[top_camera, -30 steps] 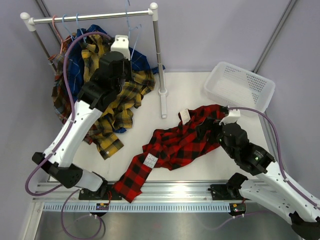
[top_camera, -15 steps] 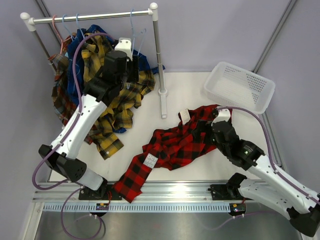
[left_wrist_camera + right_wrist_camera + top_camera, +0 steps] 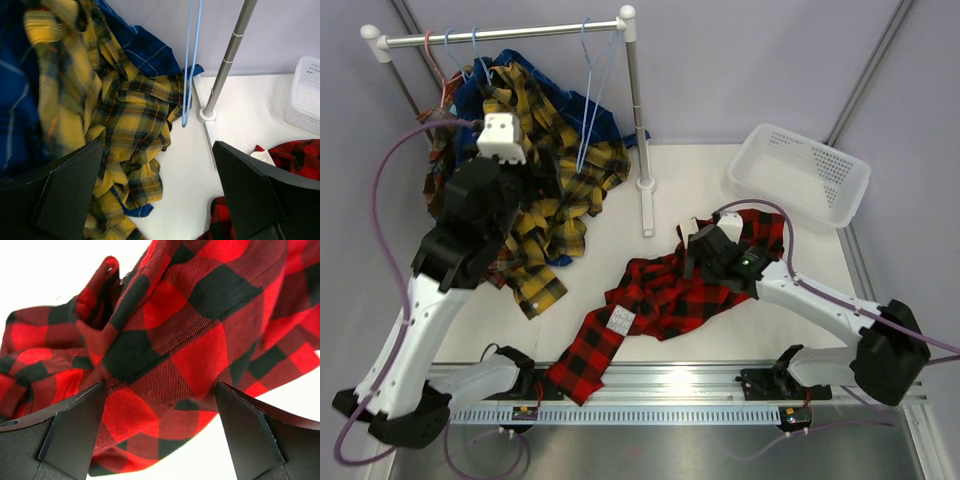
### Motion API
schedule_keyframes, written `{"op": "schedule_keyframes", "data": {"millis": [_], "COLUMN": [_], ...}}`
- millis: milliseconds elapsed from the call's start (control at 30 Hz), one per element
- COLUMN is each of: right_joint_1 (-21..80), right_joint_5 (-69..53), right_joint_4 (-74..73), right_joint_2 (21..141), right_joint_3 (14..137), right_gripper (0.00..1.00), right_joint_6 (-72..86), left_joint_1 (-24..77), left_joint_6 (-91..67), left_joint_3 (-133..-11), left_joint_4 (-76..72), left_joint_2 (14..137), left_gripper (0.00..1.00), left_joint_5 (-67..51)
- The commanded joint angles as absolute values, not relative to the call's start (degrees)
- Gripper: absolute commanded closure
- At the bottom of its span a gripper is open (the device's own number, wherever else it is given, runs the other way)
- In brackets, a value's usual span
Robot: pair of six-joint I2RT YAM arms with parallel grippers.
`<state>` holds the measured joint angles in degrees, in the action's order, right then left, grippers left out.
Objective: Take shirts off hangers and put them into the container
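My right gripper's fingers stop above the cloth in the right wrist view, so it is too early to close on the fold. The gripper lowers first.
The red-and-black shirt (image 3: pixel 660 295) lies crumpled on the table. My right gripper (image 3: pixel 705 250) stands open over it, and a fold of the shirt (image 3: pixel 165 365) lies between its fingers (image 3: pixel 160 435). The yellow-and-black shirt (image 3: pixel 555 215) sags from the rail onto the table, over the blue shirt (image 3: pixel 590 115) and beside the brown-red plaid one (image 3: pixel 438 205). A bare light blue hanger (image 3: pixel 586 100) hangs free on the rail. My left gripper (image 3: pixel 505 150) is open and empty, back from that hanger (image 3: pixel 187 75). The white container (image 3: pixel 800 175) stands at the far right.
The white-capped rail (image 3: pixel 500 35) crosses the back on an upright post (image 3: pixel 636 110) whose base (image 3: pixel 645 185) stands mid-table. More hangers (image 3: pixel 455 45), one of them pink, hook on its left end. The metal frame (image 3: pixel 650 385) runs along the near edge.
My left gripper opened, let go of the light blue hanger and drew back to the left. My right arm swung left across the red-and-black shirt, its jaws still open.
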<state>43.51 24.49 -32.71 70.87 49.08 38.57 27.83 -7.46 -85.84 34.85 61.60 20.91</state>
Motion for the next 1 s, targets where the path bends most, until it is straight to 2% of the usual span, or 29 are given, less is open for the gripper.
{"op": "schedule_keyframes", "data": {"millis": [0, 133, 267, 333, 367, 400, 467, 500, 600, 633, 733, 867, 967], "right_joint_1": [42.1, 39.2, 38.1, 38.1, 38.1, 38.1, 38.0, 38.0, 37.9, 37.9, 37.9, 36.8, 32.4], "right_joint_5": [27.1, 23.7, 22.8, 22.9, 22.8, 22.2, 21.6, 21.3, 21.0, 20.7, 21.3, 26.0, 27.1], "right_joint_4": [-30.7, -27.7, -24.7, -24.3, -23.8, -23.6, -21.8, -21.4, -19.6, -19.2, -19.8, -25.7, -30.5], "right_joint_2": [77.1, 85.3, 91.9, 93.7, 95.1, 95.7, 96.9, 97.3, 97.5, 96.6, 90.7, 81.6, 77.7], "right_joint_3": [52.8, 53.1, 51.9, 51.9, 51.9, 51.8, 51.6, 51.5, 51.8, 51.9, 54.0, 63.0, 77.7], "right_gripper": [0.0, 0.01, 0.01, 0.06, 0.11, 0.26, 0.42, 0.59, 0.84, 1.0, 1.0, 1.0, 1.0], "right_joint_6": [45.3, 48.9, 51.9, 52.0, 52.0, 52.1, 51.9, 51.7, 50.2, 49.7, 44.5, 36.5, 30.8], "left_joint_1": [27.5, 27.5, 27.4, 27.4, 27.3, 27.3, 27.3, 27.3, 27.2, 27.2, 27.2, 27.1, 27.1], "left_joint_6": [-6.9, -6.2, -6.3, -5.9, -5.6, -5.5, -5.4, -5.3, -4.8, -4.6, -4.4, -4.5, -4.5], "left_joint_3": [-80.4, -67.8, -61.2, -60.3, -59.9, -59.7, -59.1, -58.7, -57.0, -56.6, -55.8, -55.7, -55.6], "left_joint_4": [30.9, 24.2, 18.7, 18.5, 18.5, 18.5, 18.2, 17.9, 16.5, 16.3, 15.2, 15.1, 15.2], "left_joint_2": [55.7, 48.6, 44.2, 43.3, 43.2, 42.9, 42.0, 41.7, 40.0, 39.7, 38.8, 38.6, 38.8], "left_gripper": [0.01, 0.01, 0.01, 0.01, 0.01, 0.01, 0.01, 0.01, 0.01, 0.01, 0.01, 0.01, 0.01], "left_joint_5": [24.8, 26.7, 25.9, 26.4, 27.1, 27.3, 27.9, 28.0, 29.2, 29.8, 30.7, 30.8, 30.8]}}
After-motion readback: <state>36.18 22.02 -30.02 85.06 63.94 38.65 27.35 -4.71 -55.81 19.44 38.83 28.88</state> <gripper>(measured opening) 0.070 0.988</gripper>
